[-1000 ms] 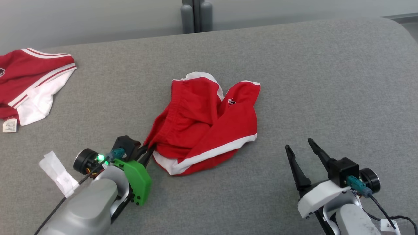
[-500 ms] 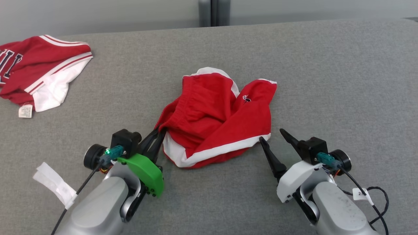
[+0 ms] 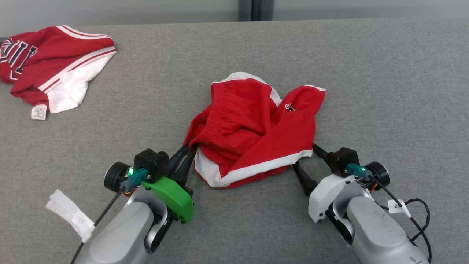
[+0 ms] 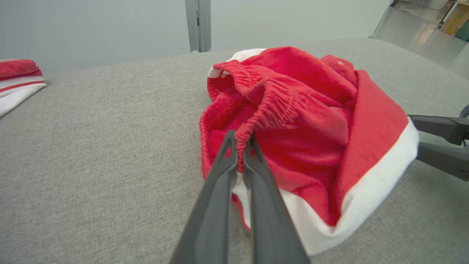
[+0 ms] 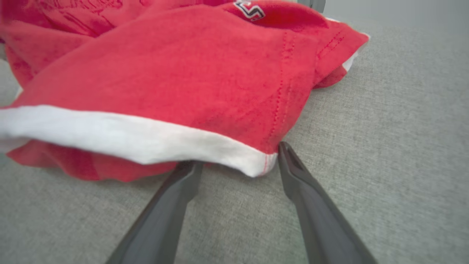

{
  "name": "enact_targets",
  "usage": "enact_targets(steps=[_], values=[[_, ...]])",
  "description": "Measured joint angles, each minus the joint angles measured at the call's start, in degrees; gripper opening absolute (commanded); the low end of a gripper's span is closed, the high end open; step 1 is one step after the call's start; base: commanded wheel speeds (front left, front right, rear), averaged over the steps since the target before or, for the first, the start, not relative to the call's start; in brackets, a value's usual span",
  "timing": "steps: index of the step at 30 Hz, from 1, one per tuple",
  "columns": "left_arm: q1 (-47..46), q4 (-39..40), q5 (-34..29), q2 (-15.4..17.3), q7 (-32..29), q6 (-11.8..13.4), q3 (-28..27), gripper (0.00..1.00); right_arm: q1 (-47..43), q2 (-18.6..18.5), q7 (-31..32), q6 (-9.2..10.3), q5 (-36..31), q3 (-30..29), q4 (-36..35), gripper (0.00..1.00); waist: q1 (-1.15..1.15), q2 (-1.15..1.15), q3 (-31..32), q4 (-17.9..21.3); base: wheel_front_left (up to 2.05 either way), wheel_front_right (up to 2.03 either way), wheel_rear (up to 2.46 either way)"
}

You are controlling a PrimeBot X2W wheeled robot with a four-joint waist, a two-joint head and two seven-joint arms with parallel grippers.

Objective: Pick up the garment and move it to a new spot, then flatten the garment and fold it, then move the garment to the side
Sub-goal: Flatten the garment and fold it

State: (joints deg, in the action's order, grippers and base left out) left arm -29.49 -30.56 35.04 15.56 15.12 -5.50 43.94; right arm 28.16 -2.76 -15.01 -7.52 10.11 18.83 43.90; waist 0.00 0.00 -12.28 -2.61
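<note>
My right gripper grips the red shorts (image 3: 253, 128) by the leg's corner (image 3: 307, 153) next, to lift them and move them to a new spot.
A pair of red shorts (image 3: 253, 128) with white trim lies crumpled in the middle of the grey surface. My left gripper (image 3: 190, 147) is shut on the elastic waistband (image 4: 256, 117) at the garment's left edge; the left wrist view shows the band pinched between its fingers (image 4: 240, 141). At the right side, my right gripper (image 3: 306, 156) stands open around the white-hemmed corner (image 5: 256, 161) of a leg. One right finger (image 5: 289, 157) touches the hem's end and the other tip goes under the cloth. The shorts (image 5: 176, 77) fill the upper part of the right wrist view.
A second red and white garment (image 3: 47, 69) with a label lies at the far left of the grey cloth surface (image 3: 384, 91). White tape (image 3: 69, 214) hangs off my left arm. A grey post (image 3: 255, 5) rises behind the far edge. A cable loops by my right arm.
The camera has shifted, so the whole scene sits differently. My right gripper has come forward and left from open space up to the hem corner. The left gripper still holds the waistband.
</note>
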Motion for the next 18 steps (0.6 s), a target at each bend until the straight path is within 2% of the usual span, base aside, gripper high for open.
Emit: enact_targets(steps=[1,6,14,18], values=[[0.15,0.02,-0.21,-0.11,0.0,-0.04,-0.34,0.0,0.35,0.0,0.0,0.0,-0.01,0.2,-0.01,0.49,0.0,0.0,-0.1,-0.02,0.0,0.0,0.0],[0.52,-0.01,-1.4,-0.41,0.0,-0.56,-1.61,0.0,0.9,0.01,0.0,0.0,-0.01,0.68,-1.13,0.0,0.0,0.0,-0.37,0.2,0.0,0.0,0.0],[1.76,0.19,-1.9,-0.85,0.0,-1.05,-5.11,0.0,-0.95,-0.01,0.0,0.0,-1.49,-2.0,-6.01,0.0,0.0,0.0,0.19,0.93,0.0,0.0,0.0],[3.45,2.12,1.29,-1.85,0.0,-1.42,-9.35,0.0,-2.78,0.01,0.0,0.0,-3.69,-4.42,-9.92,0.0,0.0,0.0,0.92,1.39,0.0,0.0,0.0]])
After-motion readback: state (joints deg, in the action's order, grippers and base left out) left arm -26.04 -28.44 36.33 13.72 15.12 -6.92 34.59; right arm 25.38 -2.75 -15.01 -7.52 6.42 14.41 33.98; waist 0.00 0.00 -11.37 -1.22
